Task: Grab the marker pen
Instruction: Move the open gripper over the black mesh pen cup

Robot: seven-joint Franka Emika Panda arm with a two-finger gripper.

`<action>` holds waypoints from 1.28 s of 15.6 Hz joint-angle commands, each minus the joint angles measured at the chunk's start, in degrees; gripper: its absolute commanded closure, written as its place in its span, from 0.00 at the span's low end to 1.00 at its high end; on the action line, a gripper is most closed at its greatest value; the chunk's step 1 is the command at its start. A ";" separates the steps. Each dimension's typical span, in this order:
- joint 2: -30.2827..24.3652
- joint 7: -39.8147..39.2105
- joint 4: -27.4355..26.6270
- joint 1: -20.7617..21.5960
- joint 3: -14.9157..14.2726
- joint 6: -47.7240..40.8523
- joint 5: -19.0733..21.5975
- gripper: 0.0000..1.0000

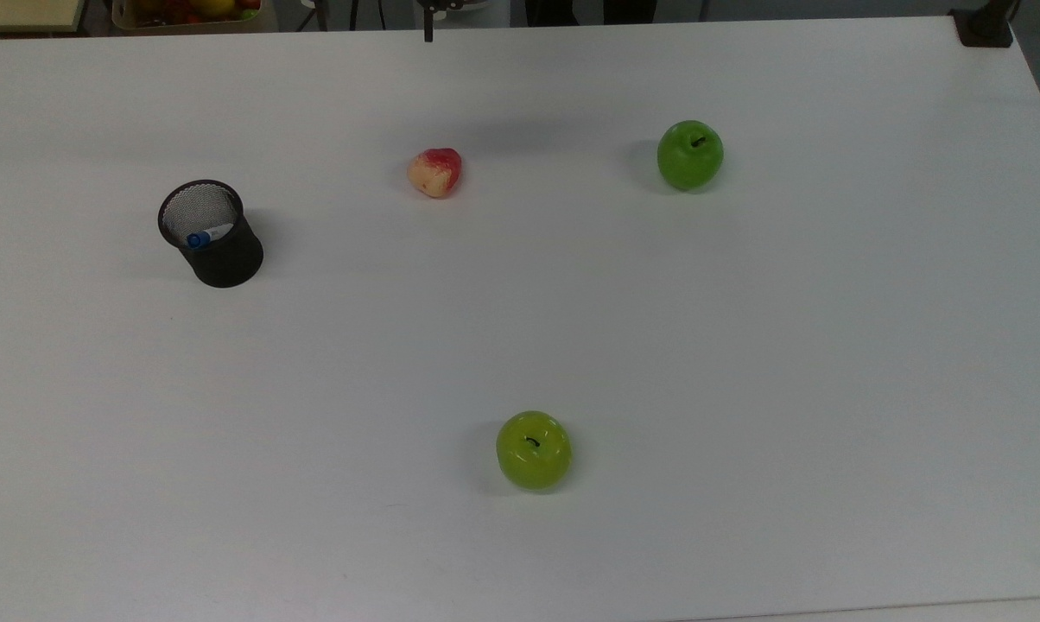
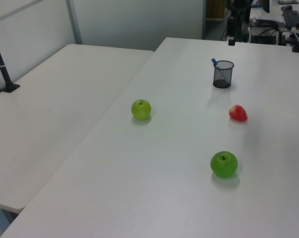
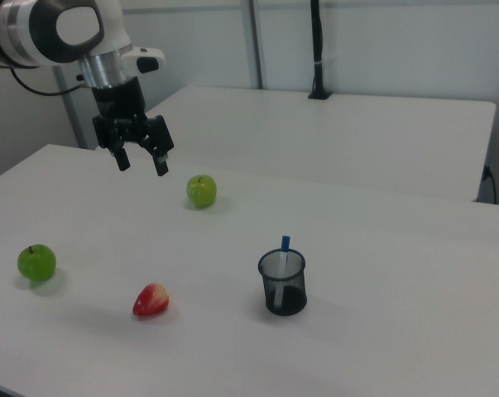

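The gripper picks up the pen by its blue cap (image 2: 214, 62) next, to take the marker pen out of the mesh cup (image 2: 223, 75).
The marker pen (image 1: 200, 238) stands slanted in a black mesh cup (image 1: 219, 250) on the top view's left, its blue cap up and a bit of white barrel showing. The blue cap (image 3: 285, 243) pokes above the cup's rim (image 3: 282, 263) in the right view, and the pen (image 2: 214, 62) leans out of the cup (image 2: 223, 75) in the left view. My gripper (image 3: 141, 161) hangs open and empty well above the table, up and to the right view's left of the cup.
On the white table (image 1: 745, 345) lie a red-and-yellow fruit (image 1: 435, 172), a dark green apple (image 1: 690, 155) and a yellow-green apple (image 1: 534, 450). A second table (image 2: 55, 99) adjoins, with a black post (image 2: 3, 69) clamped to it.
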 commanded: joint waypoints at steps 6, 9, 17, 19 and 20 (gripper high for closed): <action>-0.38 -0.40 -0.26 0.42 -0.67 -0.71 0.82 0.00; -0.29 -1.01 -0.26 0.34 -0.67 -0.53 0.82 0.00; 2.78 -7.15 1.32 -6.77 -1.19 3.05 0.73 0.00; 4.27 -11.01 1.32 -10.11 -1.19 5.69 0.82 0.00; 5.06 -12.94 1.32 -11.43 -1.19 6.84 0.82 0.00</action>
